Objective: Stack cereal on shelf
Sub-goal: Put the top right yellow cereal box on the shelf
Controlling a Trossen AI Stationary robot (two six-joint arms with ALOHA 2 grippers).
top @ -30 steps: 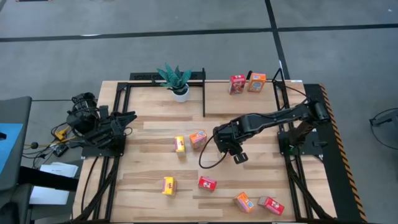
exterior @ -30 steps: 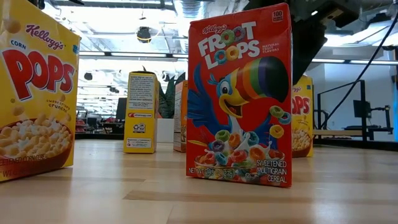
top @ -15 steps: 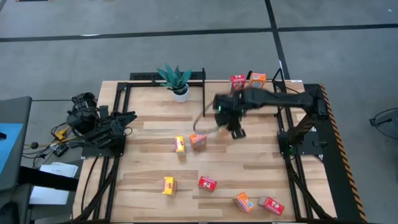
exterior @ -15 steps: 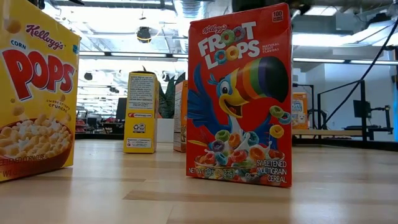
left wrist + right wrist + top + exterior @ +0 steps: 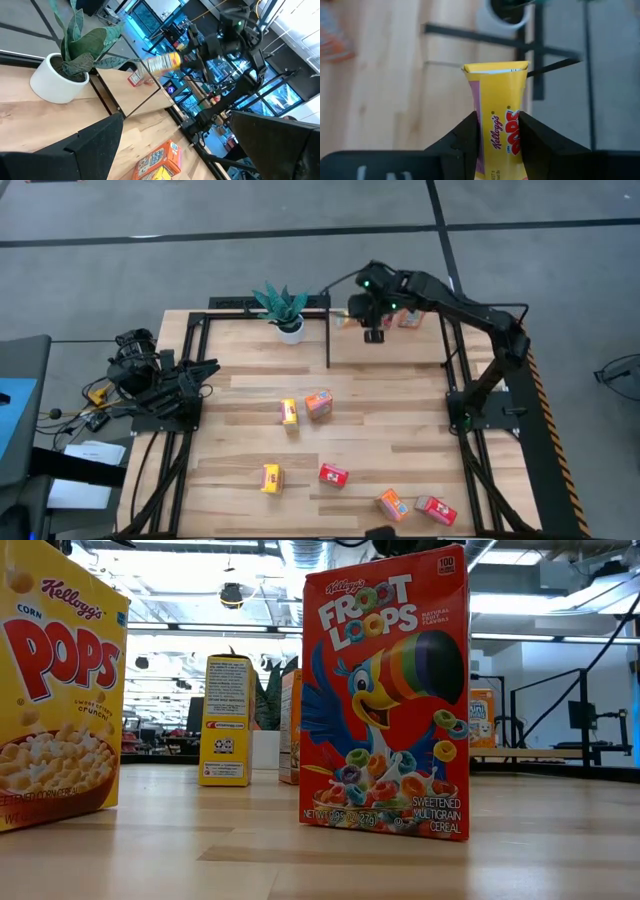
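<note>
My right gripper should keep holding the yellow Corn Pops box until the box is lower. The box is still above the wood shelf.
My right gripper [image 5: 372, 328] is raised over the shelf [image 5: 390, 350], the wood section between black posts at the table's far right, and is shut on a yellow Corn Pops box [image 5: 496, 110]. The box also shows in the left wrist view [image 5: 162, 62], in the air. An orange box [image 5: 412, 317] and a red box stand on the shelf, partly hidden by the arm. Several more cereal boxes stand on the table: yellow [image 5: 289, 412], orange [image 5: 319, 403], yellow [image 5: 271, 477], red [image 5: 333, 475]. My left gripper [image 5: 205, 370] waits open at the table's left side. My right gripper pinches the yellow box between its two fingers [image 5: 468, 132], across the box's narrow width, on two opposite sides [image 5: 481, 131]. The box sticks out past the fingertips, its closed flap end [image 5: 495, 67] farthest from the wrist. It is lifted clear above the shelf.
A potted plant [image 5: 283, 308] stands at the far edge, left of the shelf's black post [image 5: 328, 340]. Two more boxes [image 5: 393, 504] [image 5: 435, 510] lie near the front right edge. In the low view a Froot Loops box [image 5: 385, 700] and a Corn Pops box [image 5: 55, 690] stand close.
My right gripper has gone up from the middle of the table and toward the far edge, carrying the yellow box, which has been lifted off the table. It now hangs over the shelf, to the left of the two boxes standing there.
</note>
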